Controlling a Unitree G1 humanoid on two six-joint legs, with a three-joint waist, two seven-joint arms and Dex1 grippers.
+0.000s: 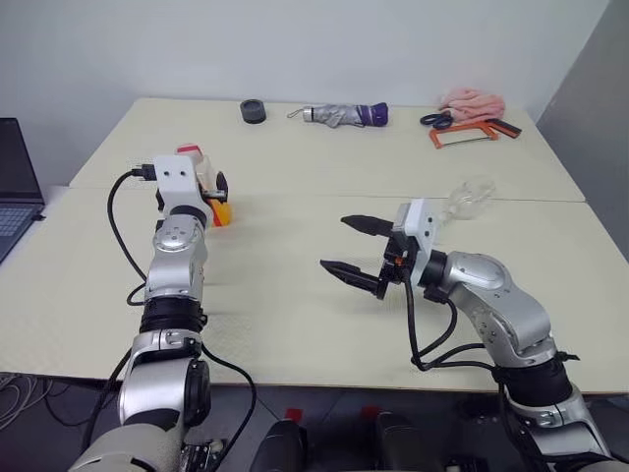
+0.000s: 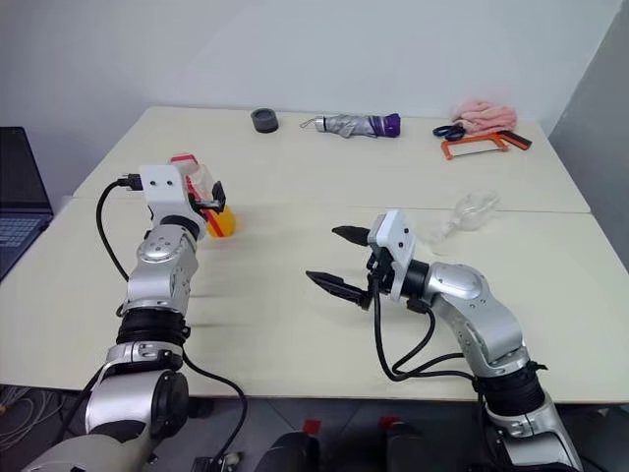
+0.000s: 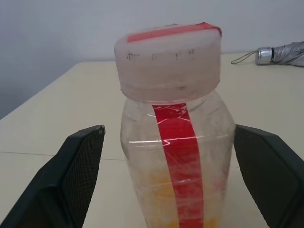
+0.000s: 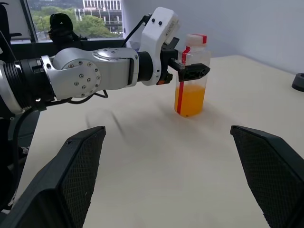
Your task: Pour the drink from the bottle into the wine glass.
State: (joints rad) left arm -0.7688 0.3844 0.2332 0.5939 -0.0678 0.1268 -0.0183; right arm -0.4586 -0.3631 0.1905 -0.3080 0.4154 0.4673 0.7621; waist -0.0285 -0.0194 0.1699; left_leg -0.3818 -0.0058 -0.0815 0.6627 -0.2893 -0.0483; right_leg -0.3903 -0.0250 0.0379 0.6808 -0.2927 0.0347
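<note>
My fingers stand on both sides of the clear body, so closing now would catch the bottle (image 1: 200,165).
The bottle (image 3: 175,156) stands upright on the table's left side, with a pale pink cap and a red strip down its front. The orange drink (image 4: 190,99) fills its lower part. My left gripper (image 3: 168,133) is open around the bottle, one finger on each side with a gap on both. In the left eye view my left wrist hides most of the bottle, and the drink (image 1: 222,214) shows beside it. My right gripper (image 1: 334,243) hangs open and empty over the middle of the table, pointing left. The wine glass (image 1: 472,197) is behind it at the right and appears to lie on its side.
Along the far edge of the cream table (image 1: 295,295) lie a black round object (image 1: 254,111), a folded grey umbrella (image 1: 344,115), a pink cloth (image 1: 472,101), scissors and an orange-framed saw (image 1: 462,135). A laptop (image 1: 15,187) sits at the far left.
</note>
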